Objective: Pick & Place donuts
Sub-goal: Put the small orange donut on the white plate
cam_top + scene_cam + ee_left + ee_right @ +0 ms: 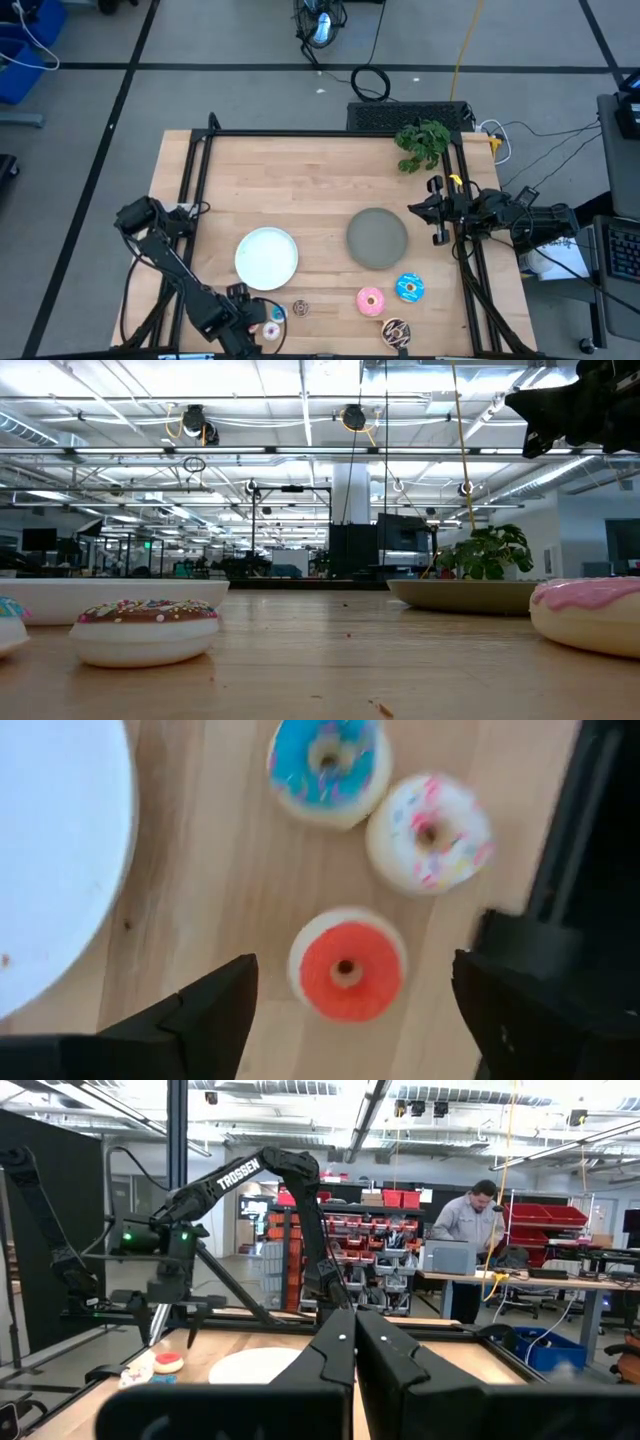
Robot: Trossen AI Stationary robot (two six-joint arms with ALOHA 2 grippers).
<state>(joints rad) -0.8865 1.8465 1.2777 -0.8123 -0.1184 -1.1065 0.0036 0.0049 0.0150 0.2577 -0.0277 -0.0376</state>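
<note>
The red donut (346, 965) is still below the fingers of my left gripper, and only air is between them, so they would miss if I closed now. They need to go down to the donut before I close.
My left gripper (350, 1015) is open above the tiny red donut (346, 965), one finger on either side of it, touching nothing. The tiny blue donut (328, 760) and the whitish one (428, 830) lie just beyond it on the table. In the high view the left gripper (250, 320) is near the table's near edge, and the tiny brown donut (301, 308) lies to its right. The pink (370, 300), blue (408, 287) and dark brown sprinkled (396, 332) donuts lie farther right. My right gripper (353, 1345) is shut and waits at the table's right edge (440, 210).
The white plate (267, 257) lies just beyond the left gripper, with the grey plate (377, 238) to its right. A green plant (422, 143) stands at the far right corner. Black frame rails run along the table's sides. A person stands in the room behind (470, 1220).
</note>
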